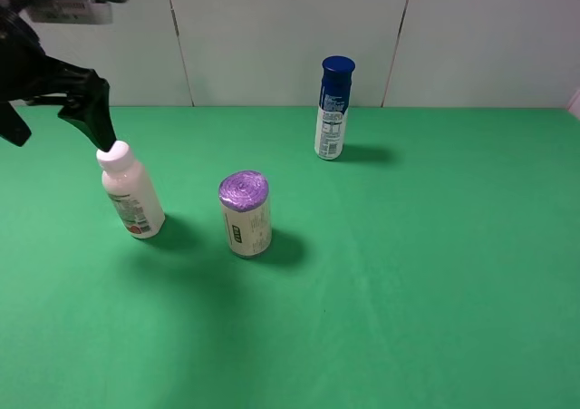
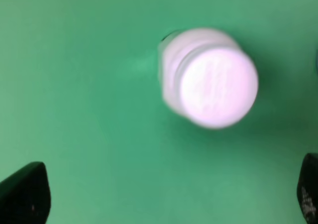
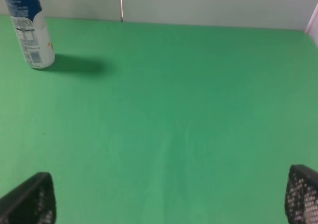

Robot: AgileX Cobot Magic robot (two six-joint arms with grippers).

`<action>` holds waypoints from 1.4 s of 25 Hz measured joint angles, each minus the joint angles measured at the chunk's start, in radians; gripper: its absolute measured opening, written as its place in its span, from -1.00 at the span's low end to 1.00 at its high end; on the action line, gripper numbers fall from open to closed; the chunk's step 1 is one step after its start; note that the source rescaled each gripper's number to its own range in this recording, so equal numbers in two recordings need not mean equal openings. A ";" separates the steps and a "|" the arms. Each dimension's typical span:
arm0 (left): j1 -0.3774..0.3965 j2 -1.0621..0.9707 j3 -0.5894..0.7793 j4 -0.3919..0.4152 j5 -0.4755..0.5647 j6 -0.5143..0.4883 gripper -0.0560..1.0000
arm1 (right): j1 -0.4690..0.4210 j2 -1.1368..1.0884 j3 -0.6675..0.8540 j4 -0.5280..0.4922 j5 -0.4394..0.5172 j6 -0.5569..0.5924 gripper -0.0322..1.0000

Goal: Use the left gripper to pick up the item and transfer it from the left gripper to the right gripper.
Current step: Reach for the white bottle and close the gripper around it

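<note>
The white bottle's bottom (image 1: 145, 226) will stay free for the right gripper, as my left gripper will grab the bottle by its end with the cap (image 1: 116, 155).
The item, a pale pinkish-white bottle (image 1: 132, 193) with a white cap, stands upright on the green table at the left. My left gripper (image 1: 63, 130) hovers just above and behind it, open, with one fingertip (image 1: 107, 135) close to the cap. Looking down from the left wrist, the blurred bottle cap (image 2: 218, 87) lies ahead of the gripper (image 2: 166, 199), and nothing sits between the wide-apart fingers (image 2: 25, 194). My right gripper (image 3: 164, 204) is open and empty over bare green table. It is outside the exterior high view.
A roll of purple bags (image 1: 245, 215) stands just right of the bottle. A blue-capped spray can (image 1: 333, 110) (image 3: 30, 30) stands near the back wall. The green cloth (image 1: 435, 273) stretches to the right and to the front.
</note>
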 joint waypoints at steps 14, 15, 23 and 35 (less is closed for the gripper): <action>-0.103 0.210 0.000 0.000 -0.121 -0.067 1.00 | 0.000 0.000 0.000 0.000 0.000 0.000 1.00; -0.106 0.219 0.000 0.000 -0.127 -0.069 1.00 | 0.000 0.000 0.000 0.000 0.000 0.000 1.00; -0.106 0.268 0.000 0.004 -0.143 -0.072 1.00 | 0.000 0.000 0.000 0.001 0.000 0.000 1.00; -0.106 0.290 0.001 0.007 -0.163 -0.074 0.17 | 0.000 0.000 0.000 0.003 0.000 0.000 1.00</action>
